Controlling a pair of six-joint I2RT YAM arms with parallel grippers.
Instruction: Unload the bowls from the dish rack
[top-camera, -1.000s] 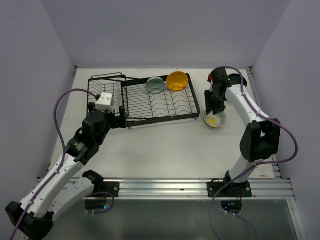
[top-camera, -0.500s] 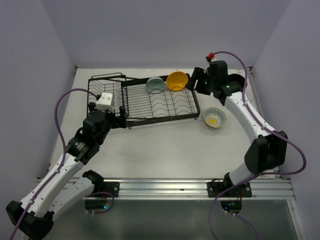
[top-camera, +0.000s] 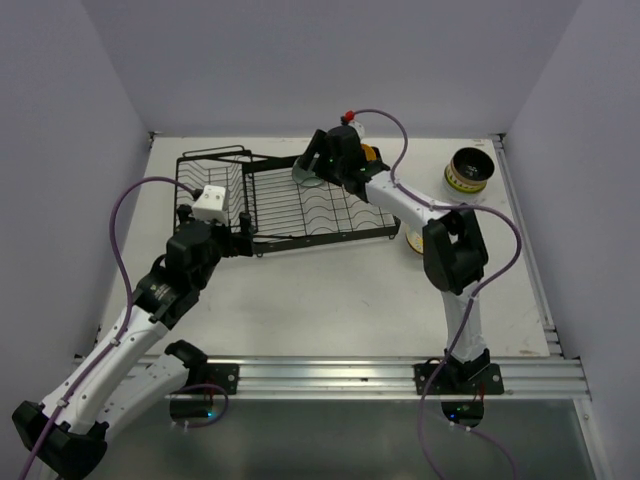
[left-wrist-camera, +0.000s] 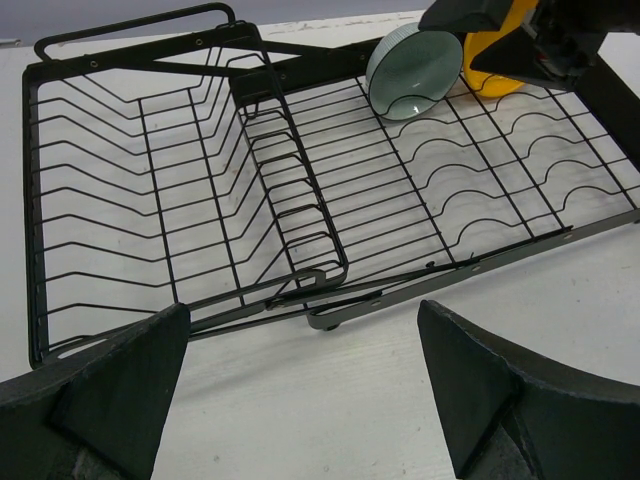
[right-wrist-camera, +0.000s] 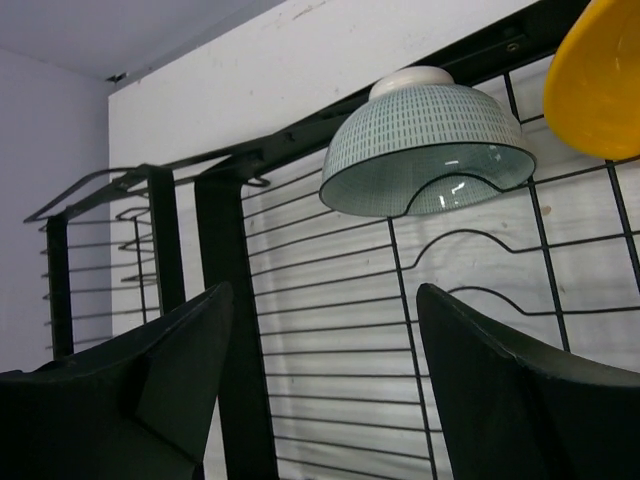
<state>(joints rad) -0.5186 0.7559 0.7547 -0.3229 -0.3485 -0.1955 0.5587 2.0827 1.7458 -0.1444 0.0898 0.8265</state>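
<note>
The open fingers of my right gripper are short of the rim (top-camera: 303, 170) (right-wrist-camera: 420, 152) of the teal bowl. The bowl would stay leaning at the rack's far edge if I moved sideways now.
The black wire dish rack (top-camera: 330, 215) lies at the back of the table. A pale teal-green bowl (top-camera: 306, 174) and an orange-yellow bowl (top-camera: 370, 153) lean at its far edge, both partly hidden by my right arm. My right gripper (top-camera: 312, 165) hovers just in front of the teal bowl (right-wrist-camera: 425, 150), open and empty (right-wrist-camera: 325, 400), with the orange bowl (right-wrist-camera: 595, 80) to the right. My left gripper (top-camera: 243, 240) is open and empty (left-wrist-camera: 300, 400) at the rack's near left edge (left-wrist-camera: 330, 300). The left wrist view also shows the teal bowl (left-wrist-camera: 413, 72).
A speckled bowl (top-camera: 412, 243) sits on the table right of the rack, mostly hidden behind my right arm. A dark bowl with a yellow band (top-camera: 467, 170) stands at the back right. Walls close in at the back and on both sides.
My right arm has let go of the speckled bowl on the table and swung left over the rack to the teal bowl. The left arm has not moved.
</note>
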